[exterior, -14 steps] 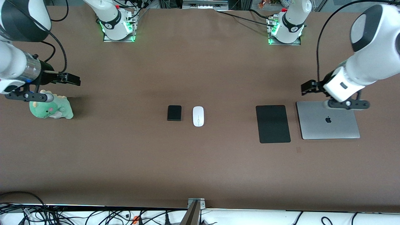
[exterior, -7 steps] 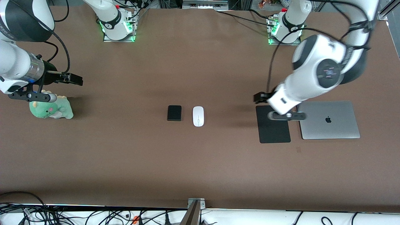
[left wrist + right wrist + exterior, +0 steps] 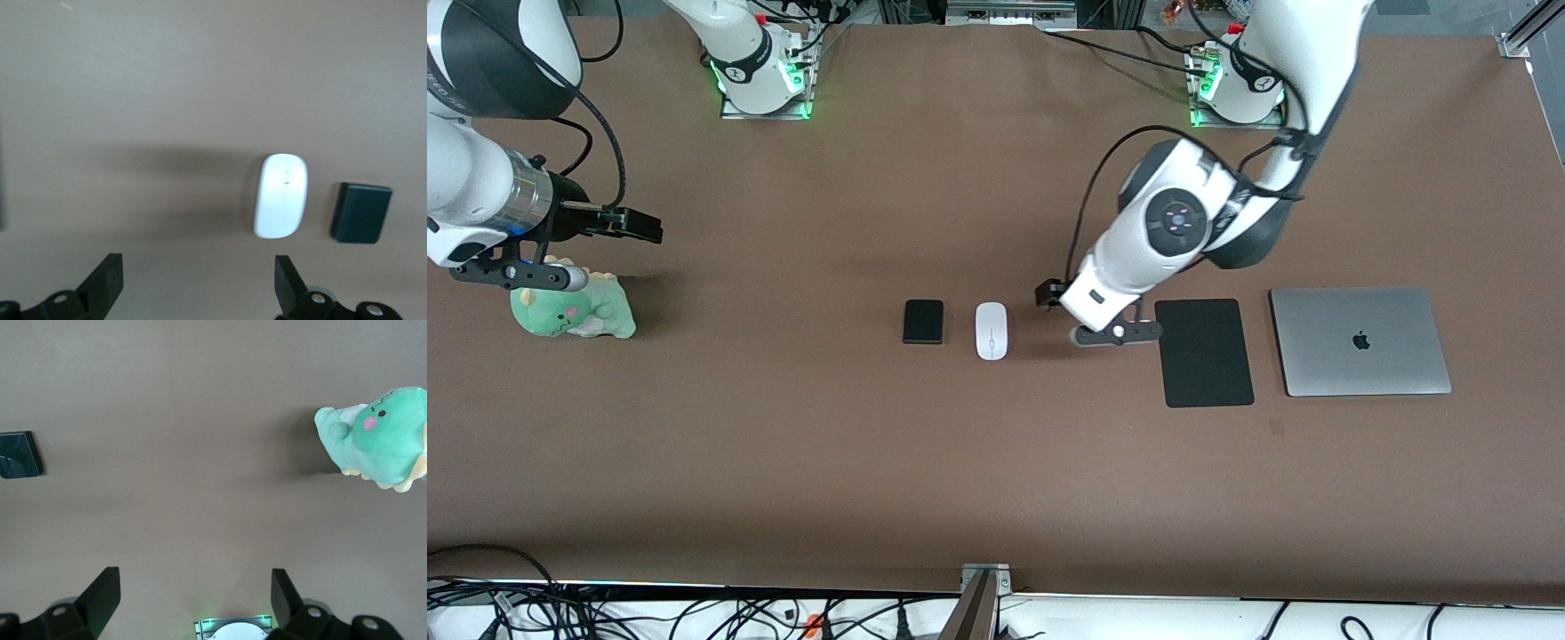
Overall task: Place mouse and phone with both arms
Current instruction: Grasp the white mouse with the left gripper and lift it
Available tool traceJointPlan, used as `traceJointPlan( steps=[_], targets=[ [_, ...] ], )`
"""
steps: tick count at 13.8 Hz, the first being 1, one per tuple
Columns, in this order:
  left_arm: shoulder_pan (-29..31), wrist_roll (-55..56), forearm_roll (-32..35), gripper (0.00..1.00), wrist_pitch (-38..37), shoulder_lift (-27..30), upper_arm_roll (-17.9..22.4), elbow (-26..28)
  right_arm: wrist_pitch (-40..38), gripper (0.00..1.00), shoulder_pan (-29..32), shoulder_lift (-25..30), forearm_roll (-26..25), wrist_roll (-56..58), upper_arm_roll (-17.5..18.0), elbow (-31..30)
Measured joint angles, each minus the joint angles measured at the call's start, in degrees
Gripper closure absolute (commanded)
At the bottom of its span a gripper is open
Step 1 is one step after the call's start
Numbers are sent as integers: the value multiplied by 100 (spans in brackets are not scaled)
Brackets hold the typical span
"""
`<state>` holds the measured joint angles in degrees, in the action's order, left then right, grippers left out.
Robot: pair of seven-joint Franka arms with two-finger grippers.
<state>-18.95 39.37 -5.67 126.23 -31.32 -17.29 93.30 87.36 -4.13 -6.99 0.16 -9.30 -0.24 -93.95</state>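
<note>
My left gripper should next place the white mouse (image 3: 991,331) on the black mouse pad (image 3: 1207,353), so it should grab the mouse by its long side edges.
The white mouse (image 3: 991,331) lies in the middle of the table, with the small black phone (image 3: 923,321) beside it toward the right arm's end. Both show in the left wrist view, the mouse (image 3: 281,195) and the phone (image 3: 361,213). My left gripper (image 3: 1049,294) is open and empty, over the bare table between the mouse and the black mouse pad (image 3: 1204,352). My right gripper (image 3: 636,227) is open and empty, over the table at the right arm's end, above the green plush. The phone also shows in the right wrist view (image 3: 19,455).
A green plush dinosaur (image 3: 574,308) sits at the right arm's end, also in the right wrist view (image 3: 378,438). A closed silver laptop (image 3: 1360,341) lies beside the mouse pad at the left arm's end.
My left arm has swung from over the laptop, across the mouse pad, to just beside the mouse. My right arm has barely moved. Mouse and phone have not moved.
</note>
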Motion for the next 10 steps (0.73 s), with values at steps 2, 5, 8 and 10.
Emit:
traceJointPlan(
  steps=[2, 5, 8, 10],
  targets=[
    [-329, 447, 196, 0, 150, -410, 8, -301, 0, 0, 0, 0, 0, 0, 0, 0],
    [-779, 1177, 765, 0, 360, -988, 21, -743, -1, 0, 0, 0, 0, 0, 0, 1],
    [-1058, 1429, 934, 0, 766, -1403, 65, -863, -1, 0, 0, 0, 0, 0, 0, 1],
    [-1220, 1431, 940, 0, 925, -1583, 232, -897, -2, 0, 0, 0, 0, 0, 0, 1]
  ],
)
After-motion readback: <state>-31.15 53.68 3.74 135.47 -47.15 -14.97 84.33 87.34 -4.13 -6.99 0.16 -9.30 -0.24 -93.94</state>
